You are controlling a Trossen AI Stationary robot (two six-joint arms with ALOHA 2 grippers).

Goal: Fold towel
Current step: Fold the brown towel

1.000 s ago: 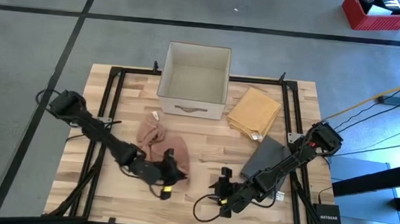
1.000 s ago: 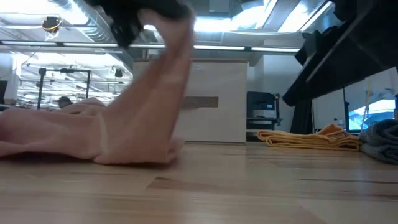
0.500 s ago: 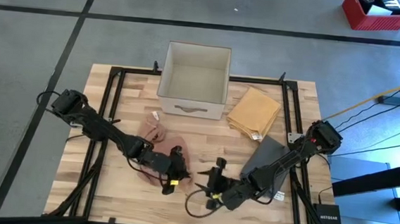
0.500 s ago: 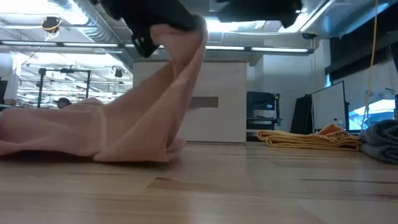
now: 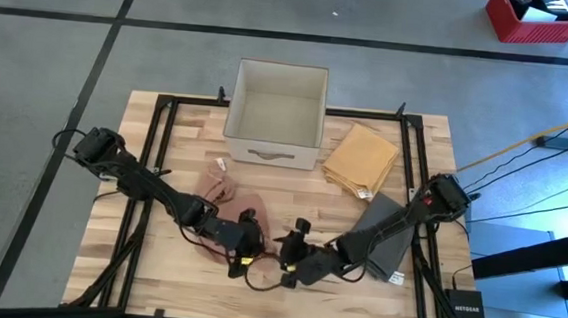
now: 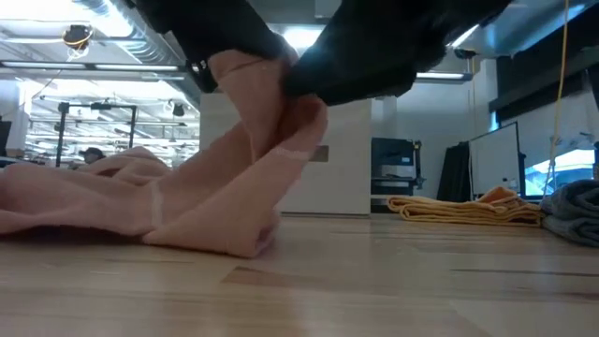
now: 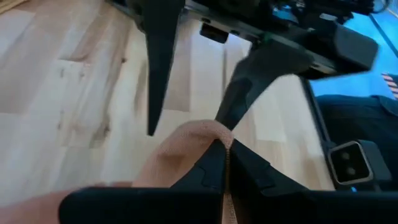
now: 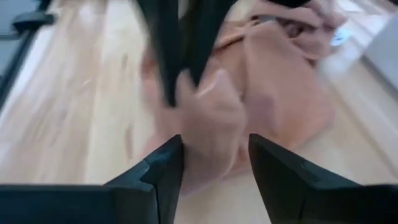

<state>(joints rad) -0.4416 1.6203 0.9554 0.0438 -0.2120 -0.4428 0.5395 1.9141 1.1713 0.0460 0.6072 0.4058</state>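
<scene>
My right gripper will fold (image 8: 211, 137) the pink towel next, so it will grab the towel by its raised corner (image 8: 205, 112).
A pink towel (image 5: 223, 197) lies crumpled on the wooden table, left of centre. One part of it is raised off the wood (image 6: 248, 80). My left gripper (image 5: 248, 245) is shut on that raised part, at the towel's near right side. My right gripper (image 5: 293, 242) stands open just to the right of it and faces it. In the right wrist view its two fingers (image 8: 165, 168) stand on either side of the raised towel fold (image 8: 208, 106). The rest of the towel rests on the table (image 6: 112, 201). My left gripper pinches a raised fold of the towel (image 7: 202, 134) between its two shut fingers, which slant downward from the table's left. The fold is clear of the table. The cloth runs slack from it down to the part lying on the wood. My right gripper stands astride the same fold; I cannot tell whether its fingers touch the cloth.
A white open box (image 5: 275, 113) stands at the far middle. A folded yellow cloth (image 5: 361, 156) lies to its right. A grey cloth (image 5: 384, 231) lies under my right arm. Black frame rails (image 5: 166, 121) border the table. Bare wood shows along the near edge (image 6: 374, 281).
My right gripper has moved toward the table's left, up to the left gripper, and its open fingers now stand around the raised fold. My left gripper first shifted a little to the right with the towel, then kept still. The lifted cloth now bulges below the hold.
</scene>
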